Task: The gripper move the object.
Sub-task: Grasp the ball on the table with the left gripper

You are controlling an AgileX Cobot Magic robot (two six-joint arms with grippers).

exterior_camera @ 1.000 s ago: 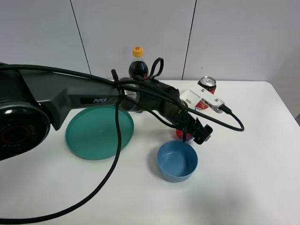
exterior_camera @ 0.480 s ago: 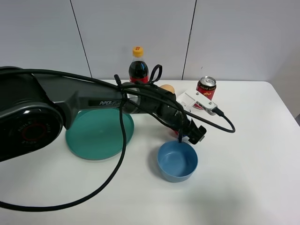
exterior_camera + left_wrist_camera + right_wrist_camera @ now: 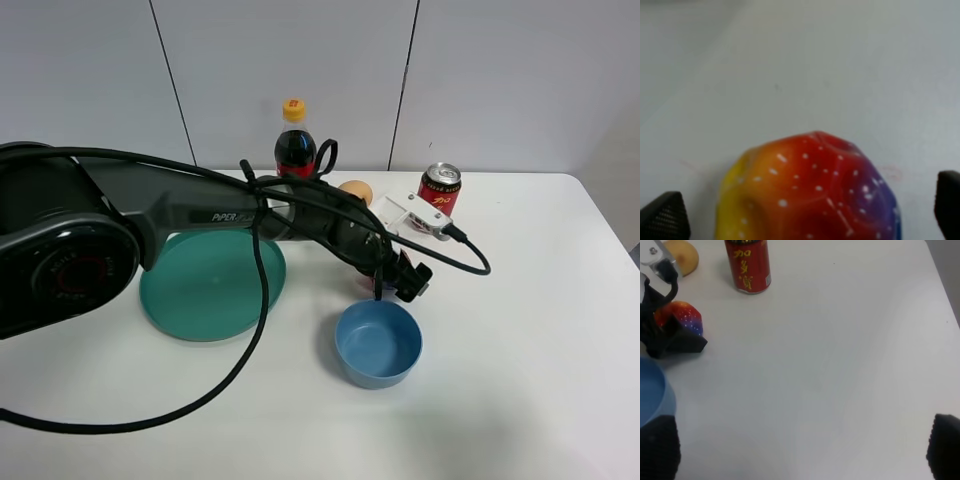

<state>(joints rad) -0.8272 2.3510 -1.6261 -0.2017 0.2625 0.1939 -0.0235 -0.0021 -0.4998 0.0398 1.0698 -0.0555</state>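
My left gripper has to move the ball to the teal plate (image 3: 203, 288), so next it should grab the ball by its yellow and blue-purple sides.
The object, a rough ball (image 3: 810, 190) mottled red, yellow and blue-purple, lies on the white table. In the left wrist view it fills the gap between the two black fingertips (image 3: 665, 217), which stand apart on either side of it. My left gripper (image 3: 398, 280) reaches across the table and is open around the ball, hiding most of it in the exterior view. The right wrist view shows the ball (image 3: 680, 317) with the left gripper's black jaws beside it. My right gripper (image 3: 800, 450) is open and empty over bare table.
A blue bowl (image 3: 378, 343) stands just in front of the ball. A teal plate (image 3: 212, 283) lies to the left. A cola bottle (image 3: 295, 145), a tan egg-shaped thing (image 3: 355, 190) and a red can (image 3: 440, 188) stand behind.
My left gripper has shifted a little back and to the left over the ball, and the arm's white camera block has moved with it. The ball and bowl have stayed put.
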